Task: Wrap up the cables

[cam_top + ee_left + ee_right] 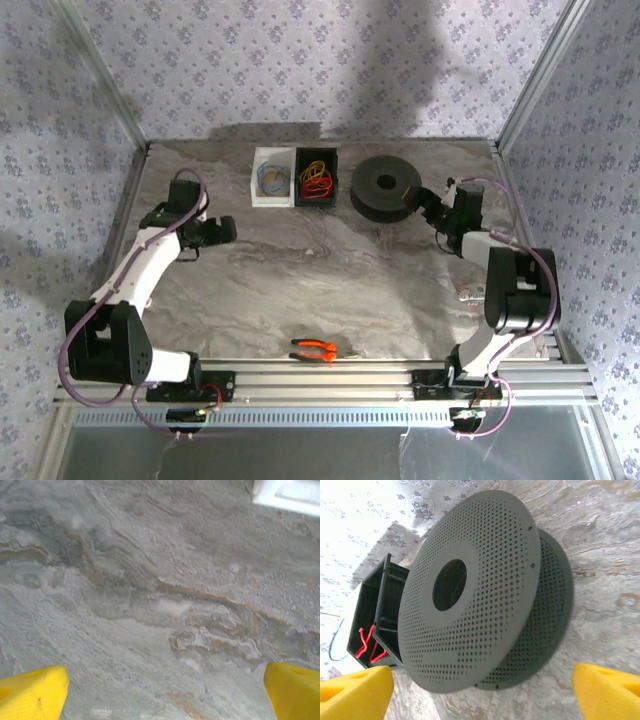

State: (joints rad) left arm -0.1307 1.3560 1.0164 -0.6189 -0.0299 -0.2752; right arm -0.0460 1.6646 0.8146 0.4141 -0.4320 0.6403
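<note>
My right gripper grabs the black spool by the near edge of its top rim next, to move it to the middle of the table for wrapping the cables.
A black perforated spool (386, 188) lies flat at the back of the table, and it looms large as a two-flanged reel (480, 590) in the right wrist view. My right gripper (428, 200) hovers just to the right of it, open, its yellow fingertips (605, 690) wide apart with nothing between them. A white bin (272, 177) holds blue and yellow cable loops; a black bin (317, 177) holds red and yellow ones. My left gripper (222, 231) sits at the left over bare marble, open and empty, its yellow fingertips (32, 692) spread wide.
Orange-handled cutters (314, 349) lie near the front edge in the middle. The black bin (372, 615) with red cable stands just left of the spool. A corner of the white bin (290, 495) lies ahead of the left gripper. Metal frame posts and patterned walls ring the table.
</note>
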